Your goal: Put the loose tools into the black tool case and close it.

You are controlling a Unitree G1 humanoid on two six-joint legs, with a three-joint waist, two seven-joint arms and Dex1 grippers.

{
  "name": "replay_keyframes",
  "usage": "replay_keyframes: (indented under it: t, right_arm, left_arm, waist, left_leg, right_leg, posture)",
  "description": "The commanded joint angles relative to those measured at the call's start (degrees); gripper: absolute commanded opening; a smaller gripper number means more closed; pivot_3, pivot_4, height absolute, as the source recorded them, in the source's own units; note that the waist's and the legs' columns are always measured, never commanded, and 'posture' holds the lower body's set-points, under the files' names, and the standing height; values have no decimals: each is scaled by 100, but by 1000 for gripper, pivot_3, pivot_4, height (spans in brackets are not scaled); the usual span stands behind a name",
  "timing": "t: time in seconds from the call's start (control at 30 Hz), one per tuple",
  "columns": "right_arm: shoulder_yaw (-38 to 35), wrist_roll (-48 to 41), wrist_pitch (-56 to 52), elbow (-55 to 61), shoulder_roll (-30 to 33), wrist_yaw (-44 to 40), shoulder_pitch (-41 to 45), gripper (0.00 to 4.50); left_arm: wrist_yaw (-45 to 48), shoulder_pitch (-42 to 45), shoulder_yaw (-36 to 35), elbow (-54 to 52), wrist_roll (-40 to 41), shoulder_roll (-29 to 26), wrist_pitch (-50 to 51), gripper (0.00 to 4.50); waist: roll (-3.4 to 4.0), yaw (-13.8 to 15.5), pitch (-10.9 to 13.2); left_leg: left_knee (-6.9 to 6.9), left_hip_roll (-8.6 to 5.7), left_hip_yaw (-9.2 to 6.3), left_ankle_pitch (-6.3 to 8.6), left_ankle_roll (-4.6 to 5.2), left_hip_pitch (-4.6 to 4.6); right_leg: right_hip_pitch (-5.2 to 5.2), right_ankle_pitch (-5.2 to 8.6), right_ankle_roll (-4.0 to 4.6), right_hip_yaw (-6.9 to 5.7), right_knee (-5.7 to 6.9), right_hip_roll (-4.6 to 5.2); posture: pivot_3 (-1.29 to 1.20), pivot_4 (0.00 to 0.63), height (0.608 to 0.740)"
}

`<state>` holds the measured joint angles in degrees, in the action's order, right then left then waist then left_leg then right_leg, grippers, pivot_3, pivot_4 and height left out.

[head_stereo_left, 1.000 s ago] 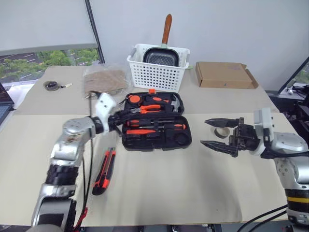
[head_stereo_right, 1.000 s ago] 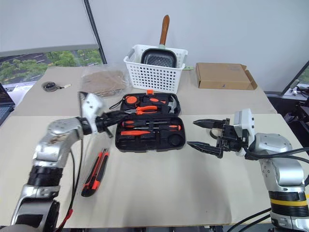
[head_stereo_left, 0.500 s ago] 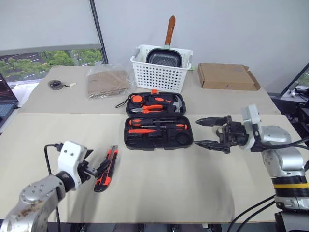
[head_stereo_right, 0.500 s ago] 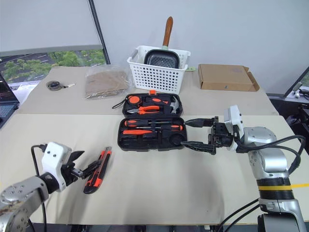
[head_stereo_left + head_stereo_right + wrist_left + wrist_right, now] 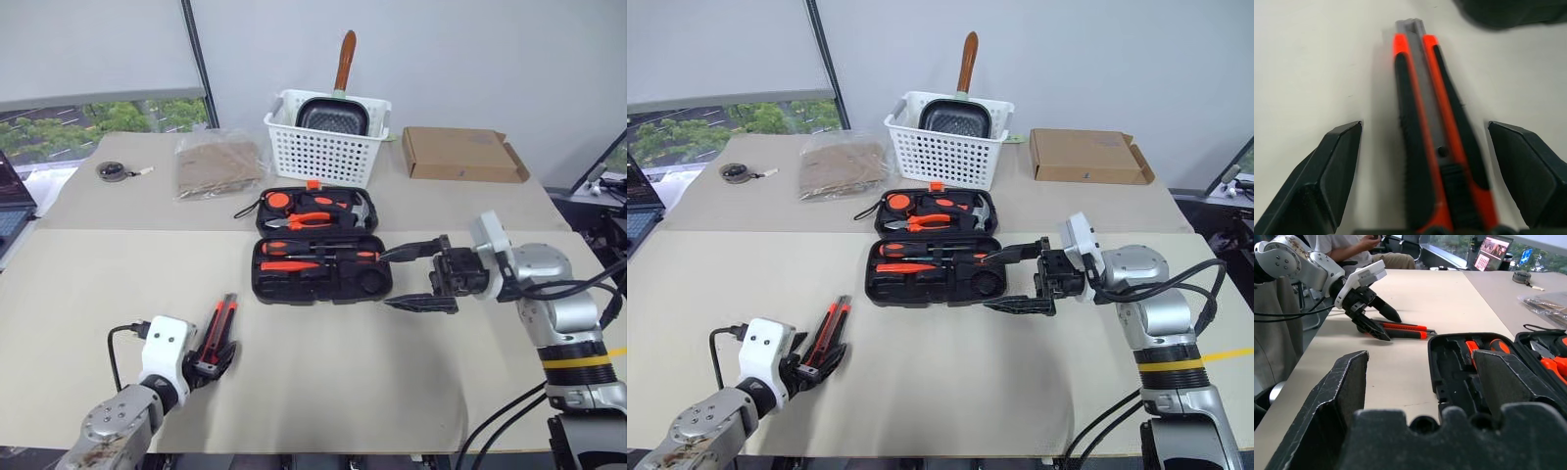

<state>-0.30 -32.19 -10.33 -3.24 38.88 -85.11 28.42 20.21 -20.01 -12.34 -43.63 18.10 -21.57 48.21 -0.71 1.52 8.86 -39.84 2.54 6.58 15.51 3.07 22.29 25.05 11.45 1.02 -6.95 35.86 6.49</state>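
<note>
My left gripper's fingers reach down either side of the handle, so my left gripper closes on the utility knife's handle [image 5: 212, 343] [image 5: 1442, 166] next.
The black tool case [image 5: 377, 284] lies open at the table's middle, orange-handled tools in both halves and screwdrivers [image 5: 294, 264] in the near half. An orange-and-black utility knife [image 5: 221, 328] lies on the table left of the case, nearer to me. My left gripper [image 5: 211, 357] is open at the knife's near end. In the left wrist view its fingers [image 5: 1337, 166] straddle the knife [image 5: 1435, 147] without touching it. My right gripper [image 5: 386, 281] is open and points left at the case's right edge, one finger over the case. The right wrist view shows the case [image 5: 1449, 377] just ahead.
A white basket [image 5: 323, 152] with a pan, a cardboard box [image 5: 460, 154] and a clear bag of brown material [image 5: 216, 164] stand along the back. A round tape measure [image 5: 113, 171] lies far left. A seated person [image 5: 1352, 247] shows beyond the table.
My left arm drew back from the case, dropped to the knife's near end and its gripper opened. My right gripper shifted left up to the case's right edge.
</note>
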Motion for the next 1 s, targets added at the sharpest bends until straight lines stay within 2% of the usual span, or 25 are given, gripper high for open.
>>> replay_keyframes:
  t: [0.03, 0.23, 0.33, 0.5, 0.53, 0.67, 0.8, 0.9, 1.0]
  right_arm:
    - [-85, 35, 123, 72, 55, -47, 39, 3907]
    - [-146, 42, 109, 180, 80, 28, -81, 3907]
    - [-166, 40, 112, 204, 86, 57, -113, 3907]
    - [-209, 18, 114, 293, 85, 119, -227, 3907]
    - [-221, 7, 105, 321, 83, 144, -260, 3907]
    - [-292, -43, 67, 450, 71, 286, -417, 3907]
    - [-416, -86, 2, 626, 77, 513, -621, 3907]
    - [-482, -56, -8, 757, 97, 697, -798, 3907]
    - [-588, -80, -47, 977, 106, 945, -990, 3907]
  left_arm:
    - [-96, 64, 64, -60, 22, 65, -154, 4398]
    - [-342, 104, 10, 116, 81, 197, 126, 4398]
    - [-405, 155, -64, 164, 204, 304, 313, 3729]
    - [-382, 244, -140, 226, 288, 258, 387, 1862]
    - [-361, 266, -150, 238, 271, 213, 316, 1655]
    - [-24, 659, -249, 365, 267, -11, -439, 1652]
    - [1300, 1495, -154, 766, 629, -726, -1274, 1652]
    - [2331, 2322, 231, 1613, 507, -1376, -1968, 1652]
    - [3330, 3387, 903, 2763, 225, -1717, -2714, 1652]
  waist:
    - [0, 1, 0]
    - [0, -3, 0]
    - [0, -2, 0]
    - [6, 1, -3]
    - [9, 1, -5]
    - [8, 19, -5]
    - [6, 95, -4]
    - [9, 111, -5]
    - [10, 86, -6]
  left_leg:
    - [0, 0, 0, 0, 0, 2]
    - [0, 0, 1, 1, 3, 3]
    - [0, 0, 1, 1, 3, 0]
    - [0, 1, 0, 2, 3, -2]
    - [0, 1, 0, 2, 3, -1]
    - [0, 1, 0, 1, 2, 0]
    - [-2, 1, -1, 4, -12, 7]
    - [-4, -1, 1, 21, -47, 11]
    - [-2, -4, 10, 10, -6, 11]
  right_leg:
    - [1, 0, 0, 0, -1, 1]
    - [2, 0, 0, 1, -2, 1]
    - [0, -1, 0, 2, -1, 3]
    - [-1, 0, 0, 1, -1, 2]
    - [-1, 0, -1, 1, -1, 2]
    - [1, 0, 0, -1, 0, 0]
    - [7, 0, 3, -6, 1, -1]
    - [8, 2, 6, -11, -1, -2]
    - [4, -1, 0, -7, -6, -3]
  posture:
    - [0, 150, 700]
    - [0, 150, 700]
    - [0, 150, 700]
    - [0, 150, 700]
    - [0, 150, 700]
    - [0, 150, 700]
    - [0, 150, 700]
    - [0, 150, 700]
    - [0, 150, 700]
